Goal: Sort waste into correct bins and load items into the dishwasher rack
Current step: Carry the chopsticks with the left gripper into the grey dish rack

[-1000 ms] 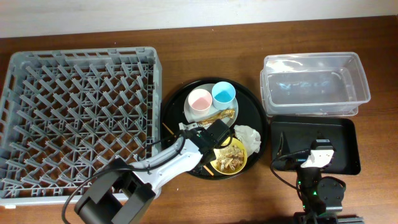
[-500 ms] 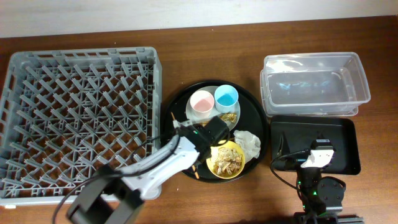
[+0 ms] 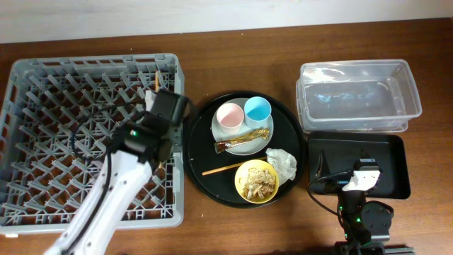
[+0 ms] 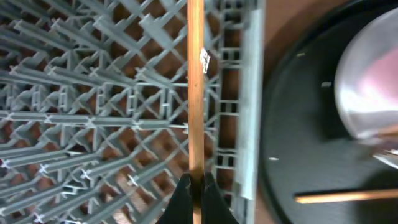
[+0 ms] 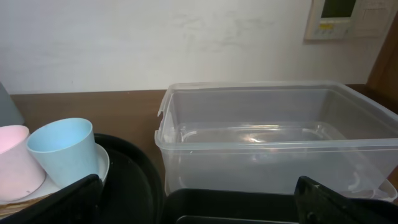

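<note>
The chopstick hangs high above the rack's lattice, so my left gripper should keep hold of the chopstick and lower it about 8 cm first, then let go of it low along the rack's side.
My left gripper (image 3: 161, 106) is shut on one wooden chopstick (image 4: 196, 93) and holds it over the right edge of the grey dishwasher rack (image 3: 71, 142); the jaws (image 4: 196, 186) pinch its lower part. A second chopstick (image 3: 223, 168) lies on the round black tray (image 3: 202, 142). There too are a pink cup (image 3: 228, 115), a blue cup (image 3: 256, 109) and a gold-brown wrapper (image 3: 244, 139) on a pale plate (image 3: 221, 133), a yellow bowl (image 3: 241, 173) with food scraps, and a white napkin (image 3: 283, 161). My right gripper (image 3: 364, 170) is open and empty over the shallow black tray (image 3: 393, 163).
The clear plastic tub (image 3: 357, 95) stands behind the shallow black tray at the right; it also shows in the right wrist view (image 5: 261, 143). The rack's right wall (image 4: 249, 124) lies between the rack's pegs and the round tray.
My left gripper has lifted one chopstick off the round tray and carried it left and back, over the rack's right edge. The wrapper now shows. The right arm has not moved.
</note>
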`<action>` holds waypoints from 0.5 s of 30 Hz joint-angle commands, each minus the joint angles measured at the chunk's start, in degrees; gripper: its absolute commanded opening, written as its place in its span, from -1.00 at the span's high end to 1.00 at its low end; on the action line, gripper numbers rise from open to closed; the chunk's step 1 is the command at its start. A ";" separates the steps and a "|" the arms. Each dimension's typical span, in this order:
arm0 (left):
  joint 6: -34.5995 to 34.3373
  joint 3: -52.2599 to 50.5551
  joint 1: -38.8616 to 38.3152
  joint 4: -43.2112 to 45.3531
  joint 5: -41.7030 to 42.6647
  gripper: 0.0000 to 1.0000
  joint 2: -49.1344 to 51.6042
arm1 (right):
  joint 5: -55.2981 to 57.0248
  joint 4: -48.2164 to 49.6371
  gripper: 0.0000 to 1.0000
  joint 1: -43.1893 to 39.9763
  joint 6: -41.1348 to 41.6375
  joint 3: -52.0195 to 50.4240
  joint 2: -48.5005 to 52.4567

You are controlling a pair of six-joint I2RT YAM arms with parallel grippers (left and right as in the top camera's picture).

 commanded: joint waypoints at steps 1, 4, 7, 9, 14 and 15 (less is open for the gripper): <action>4.22 -0.07 2.05 -0.09 -0.13 1.00 5.20 | -0.28 -0.22 -0.97 -0.26 0.02 -0.31 -0.37; 4.63 -0.07 2.14 0.61 -0.13 1.00 10.08 | -0.28 -0.22 -0.97 -0.26 0.02 -0.31 -0.37; 4.61 -0.07 2.14 1.70 0.57 1.00 13.44 | -0.31 -0.22 -0.97 -0.26 0.02 -0.31 -0.37; 4.63 -0.07 2.14 2.49 2.93 1.00 14.16 | -0.28 -0.22 -0.97 -0.26 0.02 -0.31 -0.37; 4.59 -0.07 2.14 2.58 3.15 1.00 14.19 | -0.28 -0.22 -0.97 -0.26 0.02 -0.31 -0.37; 4.61 -0.07 2.14 2.69 3.82 1.00 14.19 | -0.28 -0.22 -0.97 -0.26 0.02 -0.31 -0.37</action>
